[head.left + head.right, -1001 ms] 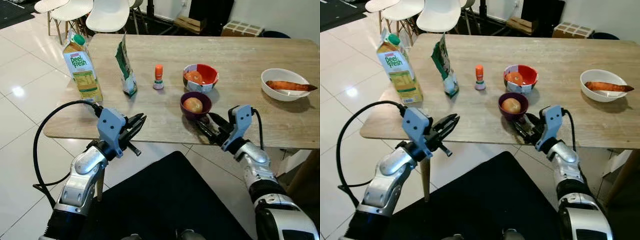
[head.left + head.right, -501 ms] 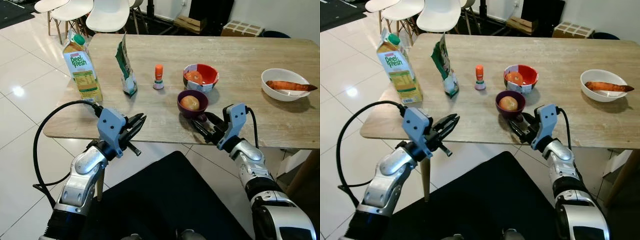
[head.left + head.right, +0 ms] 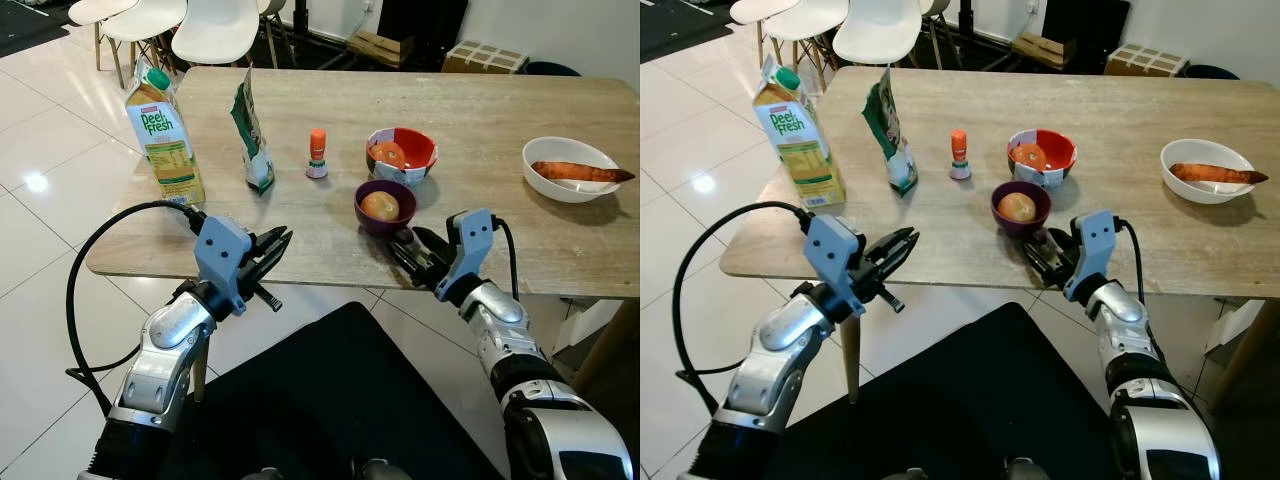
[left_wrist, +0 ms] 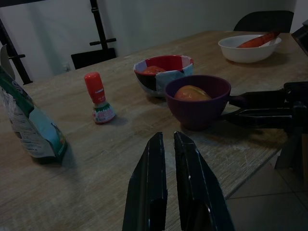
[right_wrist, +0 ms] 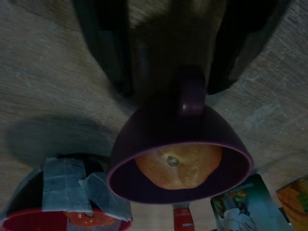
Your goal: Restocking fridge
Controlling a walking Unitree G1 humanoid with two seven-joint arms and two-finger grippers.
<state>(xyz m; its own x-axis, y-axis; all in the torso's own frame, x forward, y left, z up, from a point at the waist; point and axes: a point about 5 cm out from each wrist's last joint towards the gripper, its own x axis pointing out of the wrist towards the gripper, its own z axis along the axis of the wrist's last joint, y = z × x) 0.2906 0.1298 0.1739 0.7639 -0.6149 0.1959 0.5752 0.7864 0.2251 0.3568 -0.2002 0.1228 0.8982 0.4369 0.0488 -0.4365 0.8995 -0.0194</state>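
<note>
I should next grab the purple bowl by its small, narrow handle with my right gripper, as its round body is wider than my open fingers.
A purple bowl (image 3: 380, 226) holding a round orange-brown fruit (image 3: 381, 205) stands near the front edge of the wooden table (image 3: 500, 110). My right gripper (image 3: 402, 243) lies low on the table just in front of it, open. The bowl's small handle (image 5: 191, 94) sits between its two fingers (image 5: 108, 48) without being touched. My left gripper (image 3: 278, 245) hovers with its fingers slightly apart at the table's front edge, left of the bowl and holding nothing. A juice carton (image 3: 163, 135), a green bag (image 3: 251, 130) and a small orange-capped bottle (image 3: 317, 154) stand farther left.
A red and white bowl (image 3: 402, 158) with food stands right behind the purple one. At the right side, a white bowl (image 3: 556, 183) holds a sweet potato (image 3: 580, 171). White chairs (image 3: 215, 30) and boxes stand beyond the table. A black mat covers the floor at my feet.
The right gripper moved forward and left to the purple bowl, which slid a little to the left and away. The left arm has stayed still.
</note>
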